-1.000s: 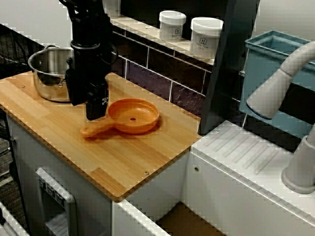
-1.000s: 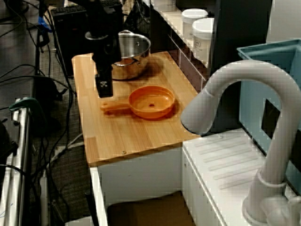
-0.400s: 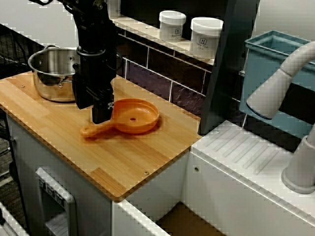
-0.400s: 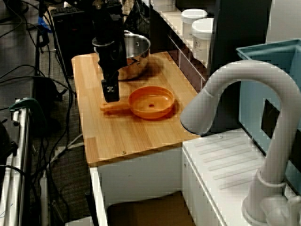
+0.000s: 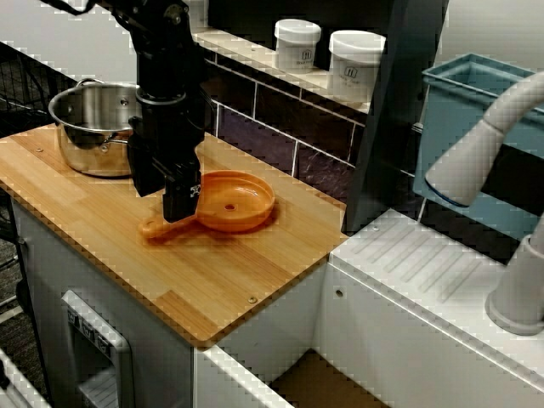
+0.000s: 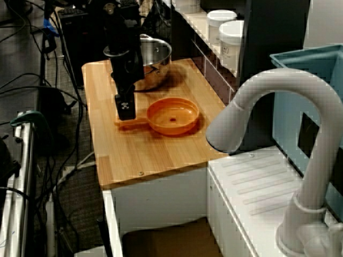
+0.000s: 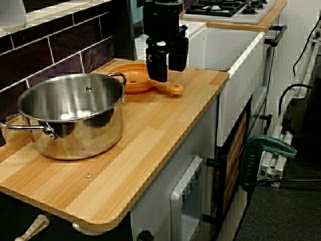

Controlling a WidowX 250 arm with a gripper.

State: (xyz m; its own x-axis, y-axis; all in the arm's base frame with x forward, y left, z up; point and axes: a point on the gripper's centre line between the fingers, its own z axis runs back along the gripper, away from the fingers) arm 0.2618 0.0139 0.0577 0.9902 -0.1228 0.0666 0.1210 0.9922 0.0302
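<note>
Next, my gripper grabs the orange pan by its handle to lift it off the wooden counter.
My black gripper points straight down over the handle of an orange pan lying on the wooden counter. Its two fingers stand apart, open, with the lower tip just above the handle where it meets the bowl. The view over the faucet shows the gripper at the pan's left side, hiding part of the handle. From the pot's end, the gripper hangs in front of the pan, and the handle's end sticks out below it. Nothing is held.
A steel pot stands on the counter's left end behind the arm. Three white jars sit on the tiled ledge. To the right are a white drainboard, a grey faucet and a blue bin.
The gripper has shifted right, from beside the pot toward the pan, and dropped lower over the handle. The pan and pot have not moved.
</note>
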